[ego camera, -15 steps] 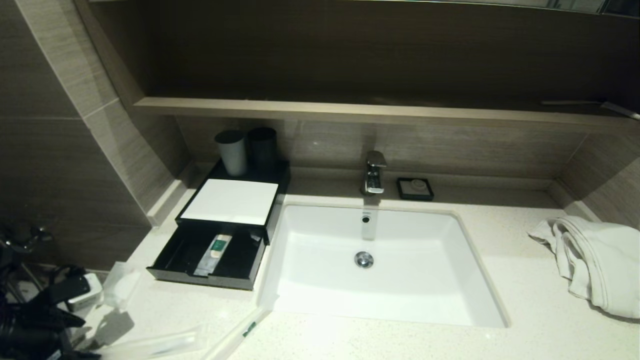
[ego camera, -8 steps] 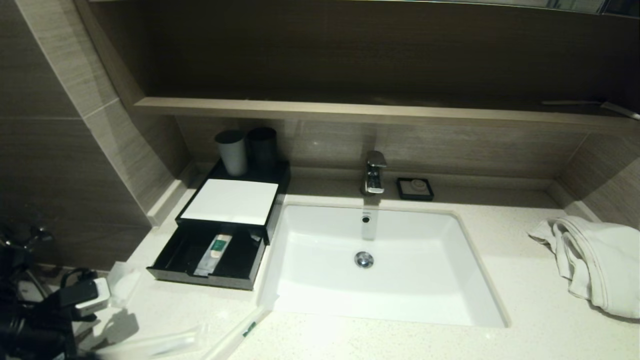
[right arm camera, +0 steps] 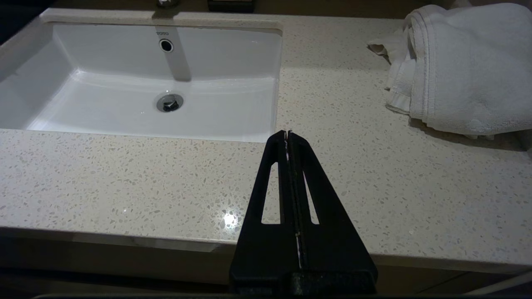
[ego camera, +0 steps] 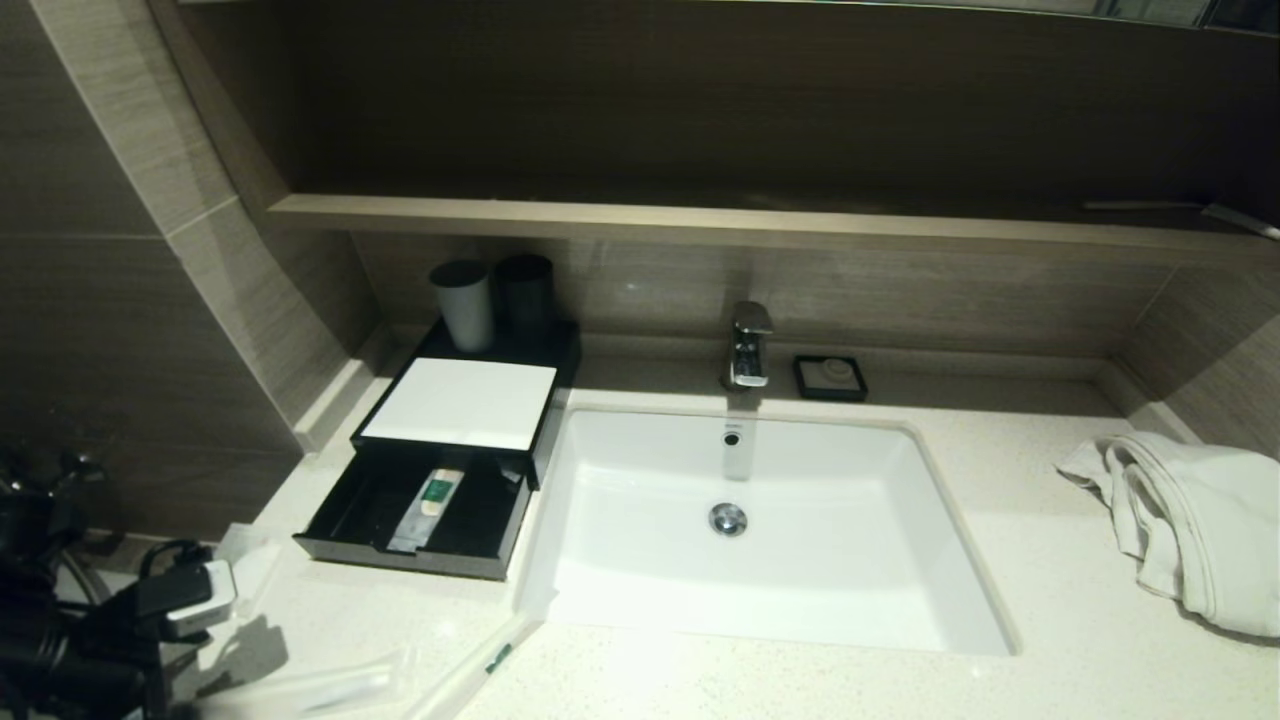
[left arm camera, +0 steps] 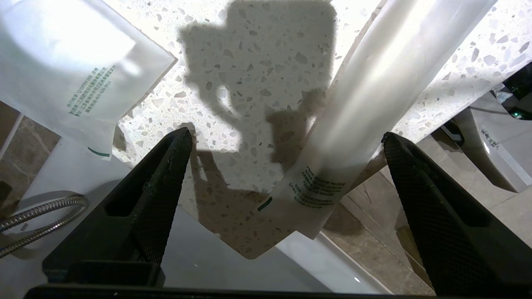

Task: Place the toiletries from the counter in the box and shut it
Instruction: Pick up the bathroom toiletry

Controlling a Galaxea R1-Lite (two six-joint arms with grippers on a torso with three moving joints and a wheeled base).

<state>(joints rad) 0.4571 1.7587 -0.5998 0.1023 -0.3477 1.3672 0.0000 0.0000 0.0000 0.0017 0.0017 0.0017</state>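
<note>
I will next lay the long translucent sachet in the open drawer, so I will grab it by its printed end [left arm camera: 319, 192] with my left gripper.
The black box [ego camera: 457, 404] with a white top stands left of the basin, its front drawer [ego camera: 345, 545] pulled out with one sachet [ego camera: 432, 497] lying in it. On the counter [ego camera: 1000, 680] by the near left corner lie two long translucent sachets [ego camera: 300, 690] [ego camera: 480, 660] and a squarish clear packet [ego camera: 245, 565]. My left gripper [left arm camera: 286, 139] hovers open over that corner. One long sachet [left arm camera: 374, 95] runs between its fingers untouched, and the squarish packet [left arm camera: 75, 70] lies off to one side. My right gripper [right arm camera: 287, 133] is shut and empty above the counter's front edge.
A white basin [ego camera: 930, 600] with a tap [ego camera: 748, 345] fills the middle of the counter. Two cups [ego camera: 465, 305] stand on the back of the box. A small black soap dish [ego camera: 830, 377] sits by the tap, and a white towel [ego camera: 1190, 520] at the right.
My left arm has moved right, in over the counter's near left corner, and its fingers have spread wider. The toiletries, the box and the right arm have not moved.
</note>
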